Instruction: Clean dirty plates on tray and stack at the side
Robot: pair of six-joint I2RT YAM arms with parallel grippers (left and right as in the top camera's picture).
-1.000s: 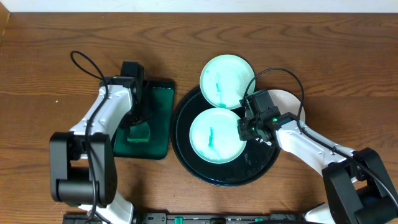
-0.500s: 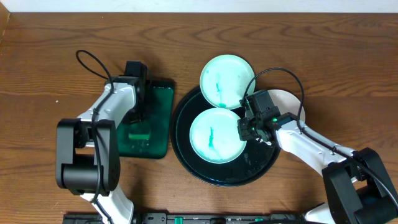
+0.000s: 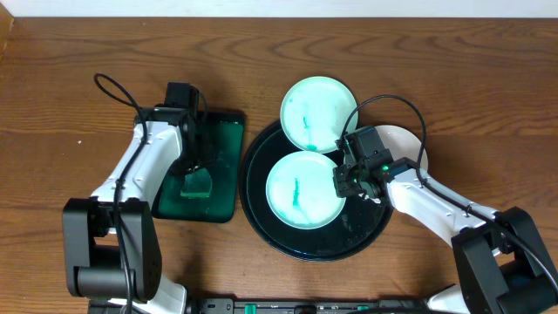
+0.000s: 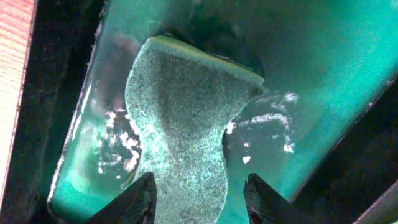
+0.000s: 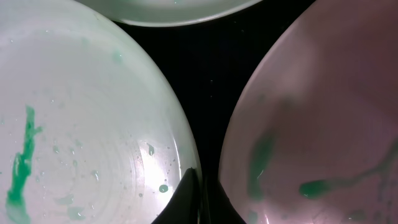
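Observation:
My left gripper should next pinch the green sponge (image 4: 180,124) across its long sides. Its flared far end stays free to wipe the plate.
Two white plates with green smears are at the round black tray (image 3: 370,231): the front plate (image 3: 301,190) lies flat in it, and the back plate (image 3: 318,113) rests on its far rim. A third smeared plate (image 3: 403,141) lies to the right, partly under my right arm. My right gripper (image 3: 342,183) is shut on the front plate's right rim (image 5: 186,163), beside the third plate (image 5: 311,124). My left gripper (image 4: 202,199) is open, its fingers on either side of the green sponge (image 4: 180,124) in the wet green basin (image 3: 222,148).
The green basin (image 4: 311,74) holds shallow water and sits left of the black tray. The back plate's edge (image 5: 168,9) shows at the top of the right wrist view. Bare wooden table (image 3: 70,78) surrounds everything.
My left arm has shifted over the basin, swinging right and then back left, staying above the sponge. The right arm and the plates have not moved.

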